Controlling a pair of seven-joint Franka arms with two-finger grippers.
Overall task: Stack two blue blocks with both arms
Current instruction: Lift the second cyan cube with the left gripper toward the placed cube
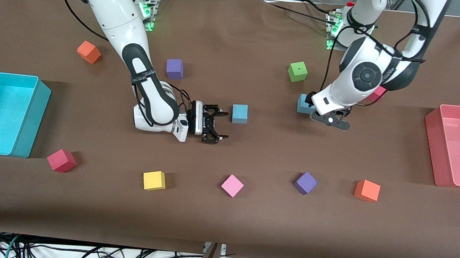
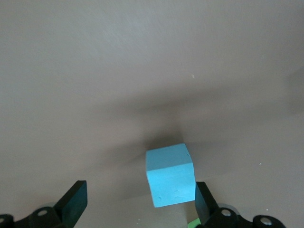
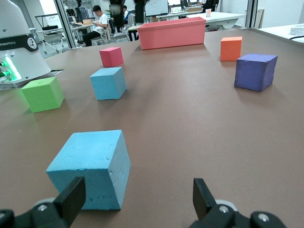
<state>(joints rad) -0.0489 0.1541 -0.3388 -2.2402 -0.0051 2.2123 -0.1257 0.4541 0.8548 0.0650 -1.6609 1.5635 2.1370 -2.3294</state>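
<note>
The left gripper grabs the second blue block [image 1: 305,104] by its opposite sides next. That block then goes onto the sky-blue block in the middle of the table [image 1: 240,113].
One sky-blue block [image 1: 240,113] lies mid-table. My right gripper [image 1: 224,125] is low over the table, level, open and empty, its fingertips just short of this block. In the right wrist view the block [image 3: 90,168] sits in line with one finger [image 3: 71,199], off the middle of the gripper [image 3: 137,202]. The second blue block [image 1: 305,104] lies toward the left arm's end, partly hidden by the left hand; it also shows in the right wrist view [image 3: 108,83]. My left gripper [image 1: 329,118] is open over it. In the left wrist view this block [image 2: 169,175] lies between the fingers of the gripper [image 2: 140,204], close to one finger [image 2: 204,204].
A turquoise bin [image 1: 36,118] stands at the right arm's end and a red bin [image 1: 432,136] at the left arm's end. Near the bases lie orange [image 1: 89,52], purple [image 1: 175,68] and green [image 1: 297,71] cubes. Nearer the camera lie red [image 1: 61,160], yellow [image 1: 154,180], pink [image 1: 232,185], purple [image 1: 305,183] and orange [image 1: 367,190] cubes.
</note>
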